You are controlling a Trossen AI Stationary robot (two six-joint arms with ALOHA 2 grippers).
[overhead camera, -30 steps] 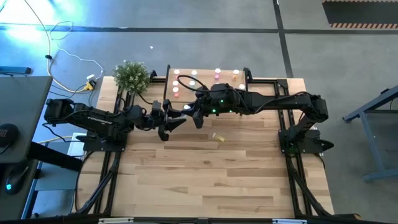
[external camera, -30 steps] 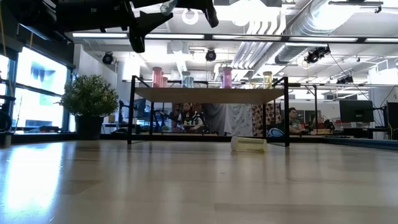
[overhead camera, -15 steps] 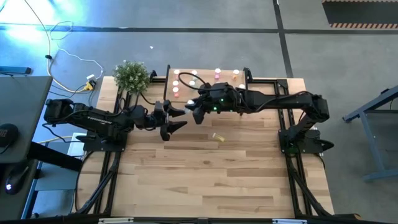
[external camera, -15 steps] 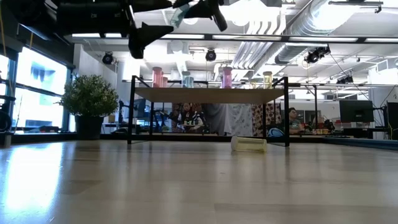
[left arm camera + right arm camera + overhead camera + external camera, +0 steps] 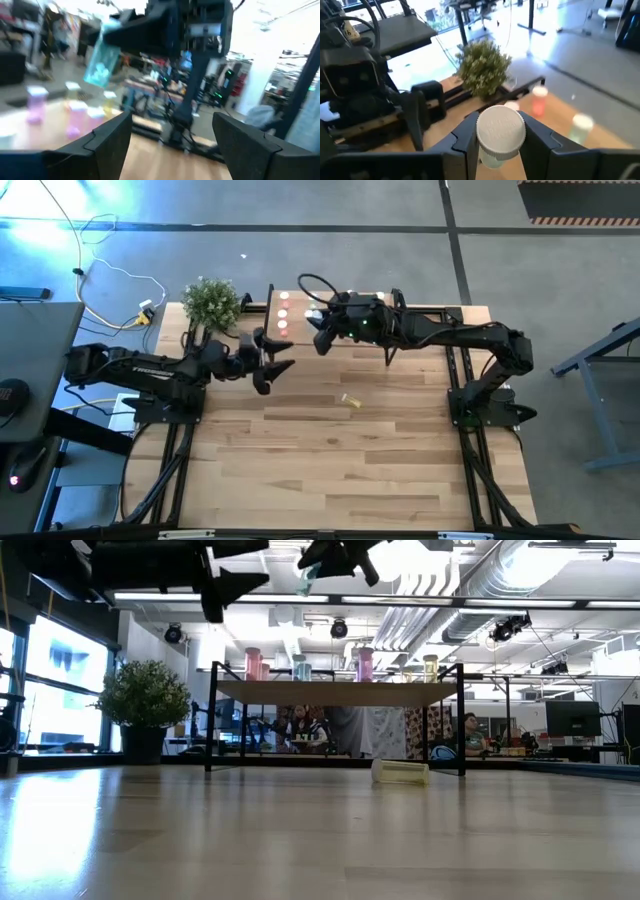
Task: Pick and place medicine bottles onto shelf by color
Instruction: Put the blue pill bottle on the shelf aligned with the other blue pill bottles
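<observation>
My right gripper needs to bring the bottle down before it opens. The green bottle's lower end [image 5: 491,161] hangs tilted above the shelf top, so the bottle would tip if I opened now.
My right gripper [image 5: 320,332] hangs over the left part of the shelf [image 5: 400,308], shut on a mint-green medicine bottle [image 5: 308,578] with a white cap [image 5: 500,129]. The open left gripper [image 5: 275,365] stands over the table just near of the shelf's left end, nothing between its fingers [image 5: 112,137]. Pink, green, salmon-red and yellow bottles [image 5: 365,662] stand upright on the shelf top [image 5: 340,692]. One yellow bottle [image 5: 349,401] lies on its side on the table in front of the shelf. My right gripper pinches the green bottle's body just below the cap [image 5: 496,159] between its two fingers [image 5: 467,137]. The fingers come nearly level from the table's right, slanting slightly down. The bottle is tilted and hangs clear above the shelf, its lower end [image 5: 305,586] below the fingers.
A small potted plant [image 5: 211,302] stands at the table's far left corner beside the shelf. The shelf's thin black legs [image 5: 212,720] rise from the table. The near half of the wooden table [image 5: 340,470] holds nothing else.
My left gripper has opened, let go of the green bottle and drawn back toward the table's left. My right gripper has kept the bottle, carried it toward the far edge over the shelf and rolled, so the bottle now hangs tilted.
</observation>
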